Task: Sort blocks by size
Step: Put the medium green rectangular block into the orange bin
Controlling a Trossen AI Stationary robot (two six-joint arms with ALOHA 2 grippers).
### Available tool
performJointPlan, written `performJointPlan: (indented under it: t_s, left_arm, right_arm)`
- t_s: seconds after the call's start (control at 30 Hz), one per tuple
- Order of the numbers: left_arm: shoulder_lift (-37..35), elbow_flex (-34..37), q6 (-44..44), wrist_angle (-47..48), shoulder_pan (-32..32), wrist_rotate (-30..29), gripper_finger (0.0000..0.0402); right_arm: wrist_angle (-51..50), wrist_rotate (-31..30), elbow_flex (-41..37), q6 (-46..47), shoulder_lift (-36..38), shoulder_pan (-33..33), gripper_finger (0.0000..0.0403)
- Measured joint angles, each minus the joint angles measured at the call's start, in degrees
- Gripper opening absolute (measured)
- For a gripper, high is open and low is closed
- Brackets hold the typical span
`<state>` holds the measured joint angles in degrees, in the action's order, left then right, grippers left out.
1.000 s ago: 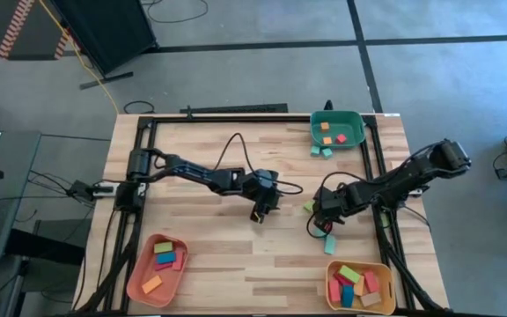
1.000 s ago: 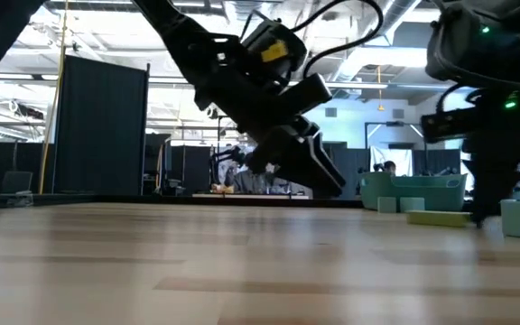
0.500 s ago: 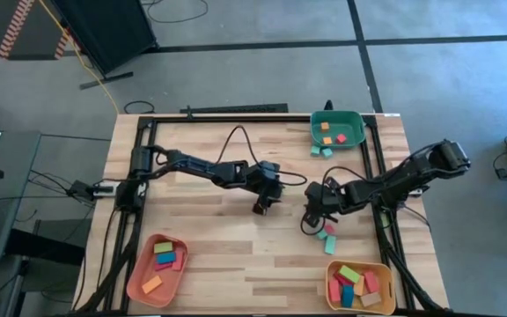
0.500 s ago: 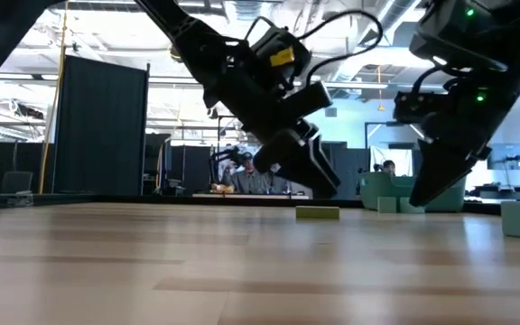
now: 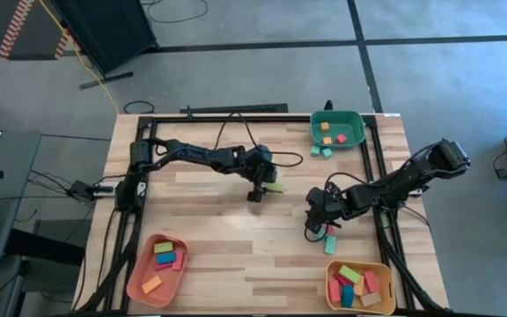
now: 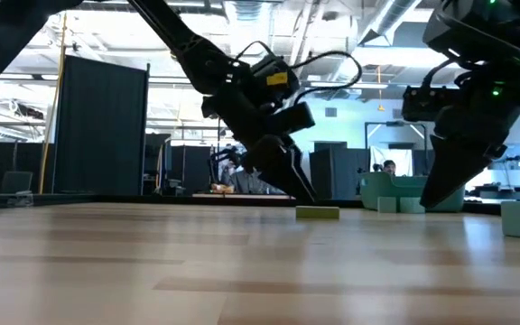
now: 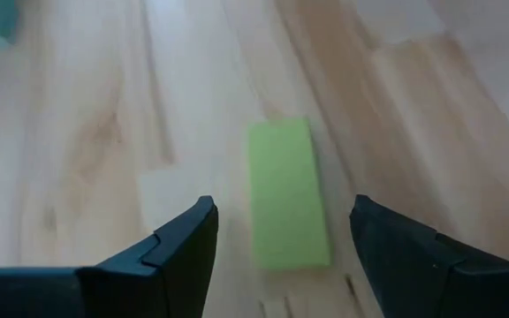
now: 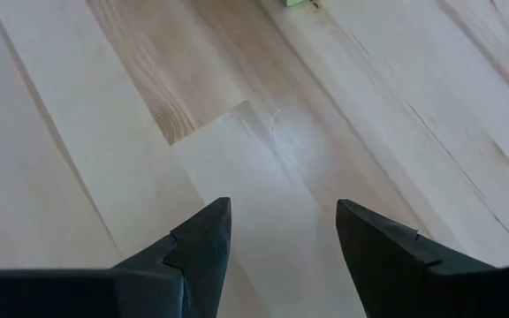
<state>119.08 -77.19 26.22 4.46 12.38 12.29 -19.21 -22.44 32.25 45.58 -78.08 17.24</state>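
Note:
I need to grab the light green bar block by its long sides with my left gripper next. Then I can sort it into the salmon tray (image 5: 157, 269).
A light green bar block (image 7: 288, 194) lies flat on the wooden table near its middle (image 5: 275, 187). My left gripper (image 7: 283, 205) is open just above it, slanting down, with one finger on each side of the bar's near end and a gap on both sides. In the low view the gripper's (image 6: 294, 185) tips hang close by the bar (image 6: 318, 212). My right gripper (image 5: 313, 220) stands open over bare wood (image 8: 281, 212), to the right of the bar. A red block (image 5: 328, 229) and a teal block (image 5: 330, 242) lie just beside it.
A green tray (image 5: 337, 128) with several blocks stands at the far right, with two teal blocks (image 5: 320, 151) in front of it. A salmon tray (image 5: 157, 269) is at the near left and a yellow tray (image 5: 359, 286) at the near right, both holding blocks.
The green bar has slid from beside my right gripper toward the table's left and now lies still near the middle. My left gripper has swung toward the far edge and come over the bar.

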Motion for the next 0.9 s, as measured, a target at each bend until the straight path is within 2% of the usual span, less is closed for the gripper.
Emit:
performJointPlan:
  t_s: [0.43, 0.57, 0.73, 0.9]
  left_arm:
    - [3.6, -0.2, -1.2, -1.6, 0.1, 0.9, 0.0242]
    - [3.2, -0.1, -1.3, -1.3, 0.0, 0.4, 0.0202]
    - [3.2, -0.1, -0.6, -1.1, -0.3, 0.1, 0.0122]
    - [2.8, -0.1, 0.1, -0.5, -1.0, -0.4, 0.012]
  right_arm:
    - [1.3, 0.4, 0.0, 1.0, 0.0, 0.1, 0.0234]
    - [1.9, 0.5, 0.0, 1.2, 0.0, 0.4, 0.0234]
    - [1.9, 0.4, 0.6, 2.4, 0.0, 0.5, 0.0234]
    - [2.1, -0.3, 3.2, 2.1, 0.0, 0.8, 0.0234]
